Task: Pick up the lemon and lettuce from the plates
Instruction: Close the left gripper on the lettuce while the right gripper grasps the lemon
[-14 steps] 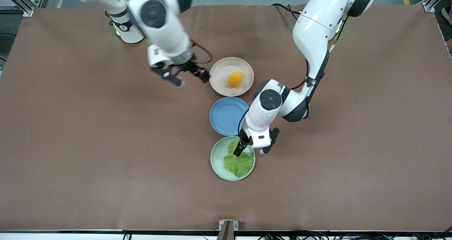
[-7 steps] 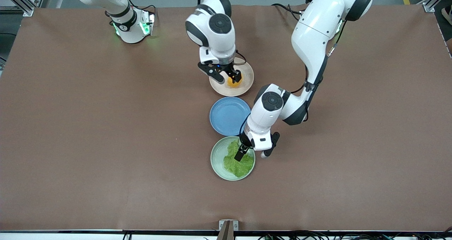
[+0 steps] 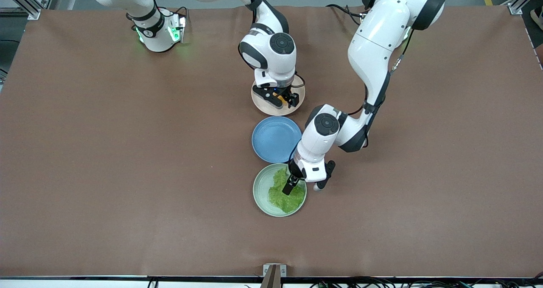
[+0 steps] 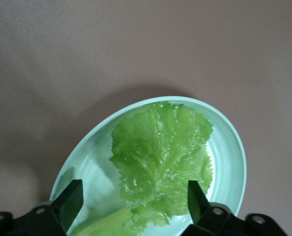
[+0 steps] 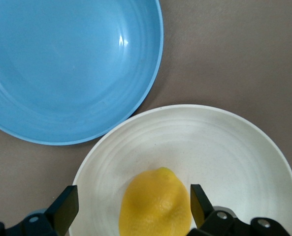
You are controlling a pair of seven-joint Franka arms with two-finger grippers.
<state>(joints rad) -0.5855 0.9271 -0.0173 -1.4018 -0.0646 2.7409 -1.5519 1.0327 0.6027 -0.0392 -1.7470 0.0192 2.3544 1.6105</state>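
Observation:
The lemon should come off the beige-pink plate, so my right gripper should next grab the lemon by its rounded middle (image 5: 155,204).
The lemon (image 5: 155,204) lies on the beige-pink plate (image 5: 210,142). My right gripper (image 5: 133,204) is open, low over that plate (image 3: 258,103), with one finger on each side of the lemon. In the front view only a sliver of the lemon (image 3: 278,95) shows under the right gripper (image 3: 283,100). The lettuce (image 4: 160,157) lies flat on the mint green plate (image 4: 234,147). My left gripper (image 4: 132,201) is open and low over the lettuce's stem end. In the front view the left gripper (image 3: 304,185) straddles the mint plate's (image 3: 257,192) rim at the lettuce (image 3: 282,198).
A bare blue plate (image 3: 273,138) sits between the two other plates and also shows in the right wrist view (image 5: 67,64). Brown table cover (image 3: 127,173) stretches all round.
My right arm has swung in from the right arm's end of the table and come down round the lemon. My left gripper has dropped slightly toward the lettuce.

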